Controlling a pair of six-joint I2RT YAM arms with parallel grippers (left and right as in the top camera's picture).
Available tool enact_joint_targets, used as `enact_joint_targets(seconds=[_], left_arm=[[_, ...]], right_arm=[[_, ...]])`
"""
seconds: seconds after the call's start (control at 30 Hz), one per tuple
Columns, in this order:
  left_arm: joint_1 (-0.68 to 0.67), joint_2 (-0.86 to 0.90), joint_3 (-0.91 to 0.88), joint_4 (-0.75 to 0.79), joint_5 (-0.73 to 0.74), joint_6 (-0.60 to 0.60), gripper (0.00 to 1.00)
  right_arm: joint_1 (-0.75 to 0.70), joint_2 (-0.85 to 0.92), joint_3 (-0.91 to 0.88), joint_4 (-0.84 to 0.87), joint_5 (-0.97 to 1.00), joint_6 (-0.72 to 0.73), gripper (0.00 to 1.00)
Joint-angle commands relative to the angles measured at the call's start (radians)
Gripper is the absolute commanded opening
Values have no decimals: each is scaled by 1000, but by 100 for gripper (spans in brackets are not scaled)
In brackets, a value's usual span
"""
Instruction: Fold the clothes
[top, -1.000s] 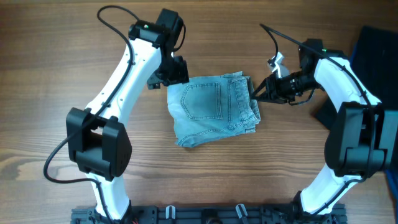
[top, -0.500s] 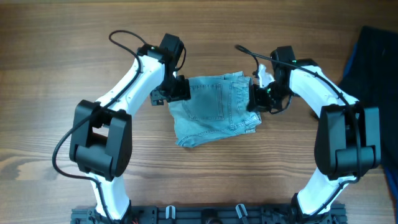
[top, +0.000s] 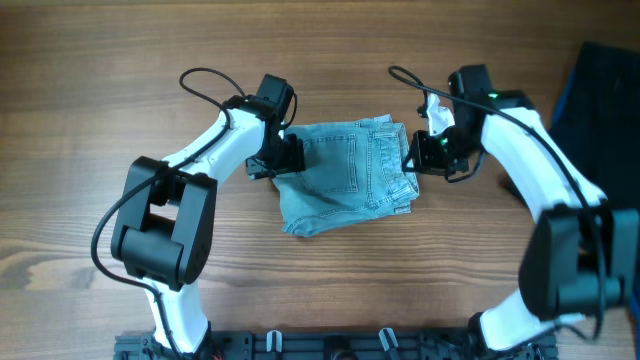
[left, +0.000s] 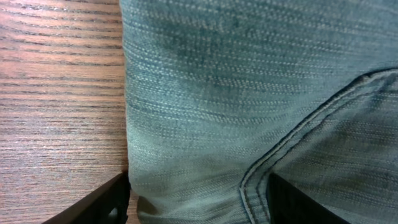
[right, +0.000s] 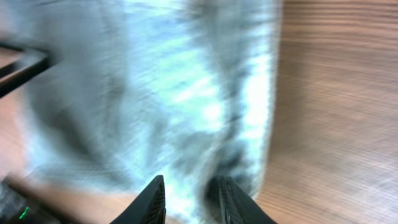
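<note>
I will next grab the light blue denim shorts (top: 345, 175) with my right gripper on their right part (top: 409, 178), a little in from the edge, because the shorts still need to be turned on the table.
The light blue denim shorts (top: 345, 175) lie folded into a compact stack at the table's middle, back pocket up. My left gripper (top: 283, 160) is at their left edge. In the left wrist view its jaws (left: 199, 208) are part open and straddle the denim (left: 236, 93), one finger over the wood and one over the pocket seam. My right gripper (top: 415, 160) is at the shorts' right edge. The right wrist view is blurred; the fingers (right: 193, 199) are close together with pale denim (right: 155, 87) between them.
A dark navy cloth with a blue edge (top: 600, 110) lies at the far right, beside the right arm. A black rail (top: 330, 345) runs along the table's front edge. Bare wood (top: 80, 150) surrounds the shorts.
The left gripper came down to the shorts' left edge; the right one was already at their right edge. The right gripper has moved only a little. The shorts keep their shape and place.
</note>
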Motion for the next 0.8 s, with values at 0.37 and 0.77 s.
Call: enact_joint_targets(seconds=[0.37, 0.77], left_arm=[[116, -33, 48, -45, 133, 6, 40], [47, -34, -38, -282, 303, 32, 27]], right_arm=[[237, 140, -74, 117, 131, 110, 4], [219, 284, -77, 137, 97, 154, 4]])
